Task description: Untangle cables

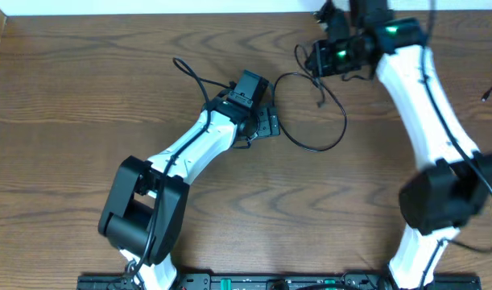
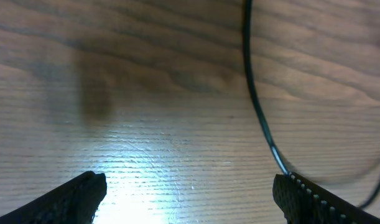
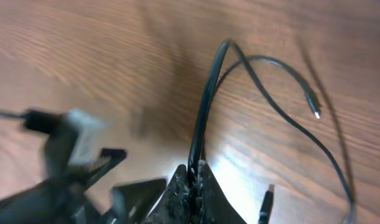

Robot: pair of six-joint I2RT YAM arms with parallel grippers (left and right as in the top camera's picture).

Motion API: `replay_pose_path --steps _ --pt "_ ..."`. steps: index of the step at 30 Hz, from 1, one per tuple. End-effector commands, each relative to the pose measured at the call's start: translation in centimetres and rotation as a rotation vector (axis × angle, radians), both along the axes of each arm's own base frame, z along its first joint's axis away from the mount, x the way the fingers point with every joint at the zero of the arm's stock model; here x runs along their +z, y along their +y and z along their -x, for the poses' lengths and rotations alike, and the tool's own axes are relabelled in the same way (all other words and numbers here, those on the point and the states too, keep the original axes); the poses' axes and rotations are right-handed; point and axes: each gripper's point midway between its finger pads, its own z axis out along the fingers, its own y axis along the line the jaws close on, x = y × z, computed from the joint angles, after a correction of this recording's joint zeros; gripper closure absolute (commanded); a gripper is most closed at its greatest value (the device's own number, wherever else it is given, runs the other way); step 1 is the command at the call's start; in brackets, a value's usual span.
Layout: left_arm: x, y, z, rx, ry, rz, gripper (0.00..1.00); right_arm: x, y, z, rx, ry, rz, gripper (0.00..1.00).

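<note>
My right gripper keeps hold of the raised cable for now and should lower about 12 cm and move about 5 cm to the left before letting go, since on opening now the cable would fall at the back of the table, short of the middle.
A thin black cable (image 1: 322, 121) loops on the wooden table between the arms. My right gripper (image 1: 316, 58) is shut on one black cable (image 3: 205, 106) at the back of the table and holds it off the surface; a thinner strand (image 3: 283, 99) with a small plug tip trails from it. My left gripper (image 1: 267, 122) is open and empty, low over the table, with the cable (image 2: 255, 99) running just past its right finger.
My left gripper shows blurred at the left of the right wrist view. Another plug end (image 3: 266, 205) lies by the right fingers. A further cable end (image 1: 491, 89) lies at the far right edge.
</note>
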Motion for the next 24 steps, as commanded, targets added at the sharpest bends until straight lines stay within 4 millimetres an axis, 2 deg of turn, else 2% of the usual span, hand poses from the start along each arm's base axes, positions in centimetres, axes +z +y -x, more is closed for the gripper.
replay_pose_path --steps 1,5,7,10,15,19,22,24 --pt "-1.0 -0.3 0.3 0.001 0.031 0.002 0.10 -3.3 1.5 -0.3 0.015 0.055 0.014 0.99" --pt "-1.4 -0.3 0.3 0.017 0.042 0.002 0.12 -6.6 3.0 -0.3 0.044 0.098 0.030 0.99" --pt "-1.4 -0.2 0.2 0.007 0.036 -0.001 0.12 -7.6 3.5 -0.1 0.054 0.114 0.038 0.99" --pt "-0.4 0.8 -0.7 -0.018 -0.001 -0.010 0.15 -9.2 4.1 0.4 0.066 0.140 0.073 0.99" --pt "3.2 5.7 -2.8 0.107 -0.059 0.016 0.15 -11.3 4.0 1.3 0.062 0.158 0.201 0.98" --pt "6.3 10.3 -4.0 0.216 -0.117 0.033 0.15 -12.6 4.4 2.4 0.080 0.180 0.273 0.91" --pt "7.5 13.1 -4.4 0.282 -0.140 0.036 0.15 -13.9 4.4 3.5 0.095 0.205 0.352 0.84" --pt "7.6 14.3 -4.5 0.311 -0.138 0.033 0.15 -14.6 4.2 4.0 0.101 0.211 0.410 0.80"
